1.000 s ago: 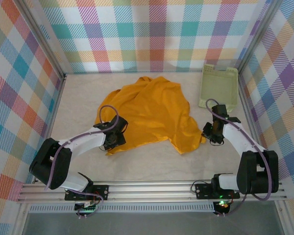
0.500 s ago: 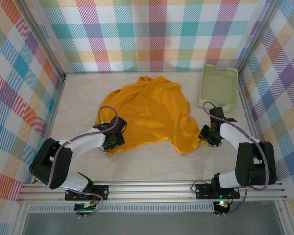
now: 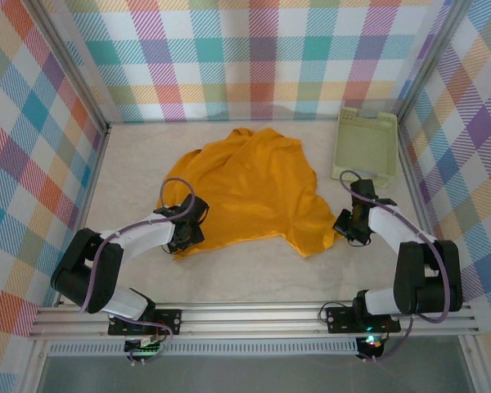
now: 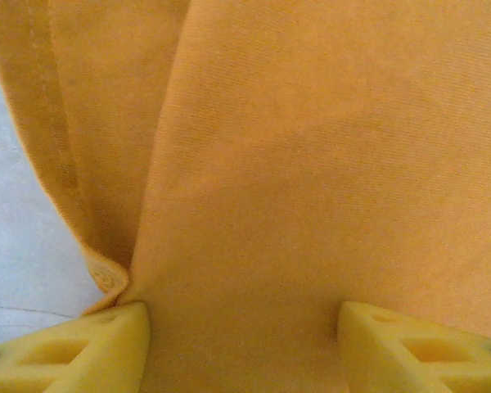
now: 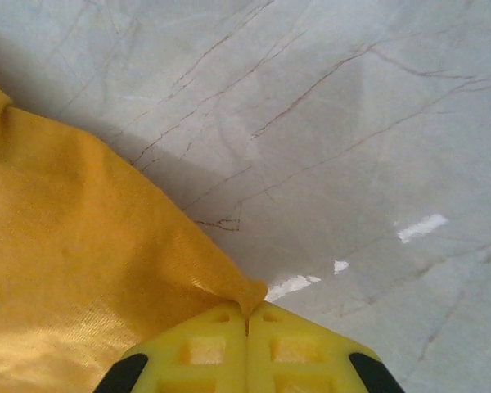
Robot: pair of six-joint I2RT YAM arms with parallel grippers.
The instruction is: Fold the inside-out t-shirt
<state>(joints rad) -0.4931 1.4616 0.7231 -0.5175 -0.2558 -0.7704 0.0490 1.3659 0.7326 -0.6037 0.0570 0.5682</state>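
Observation:
The left gripper grips the t-shirt's near corner by the hemmed edge next, opposite the pinched corner, to fold the cloth [image 4: 311, 164] over.
The mustard-yellow t-shirt [image 3: 254, 188] lies crumpled in the middle of the table, with no print or tag showing. My left gripper [image 3: 186, 235] sits at its near-left edge. In the left wrist view this gripper [image 4: 241, 352] is open, its yellow fingers [image 4: 78, 352] spread wide with flat shirt cloth [image 4: 311, 164] between them and a hemmed edge [image 4: 61, 164] at the left. My right gripper [image 3: 349, 227] is at the shirt's near-right corner. In the right wrist view it [image 5: 247, 318] is shut, pinching the tip of that corner of the cloth [image 5: 82, 270].
A pale green plastic basket [image 3: 366, 146] stands at the back right, close behind the right arm. Checked walls enclose the table on three sides. Bare marble-patterned tabletop [image 5: 352, 123] lies to the right of the pinched corner and along the near edge [image 3: 254, 274].
The right gripper has edged left onto the shirt's near-right corner, and its arm has swung inward. The left gripper has crept slightly further onto the shirt's edge.

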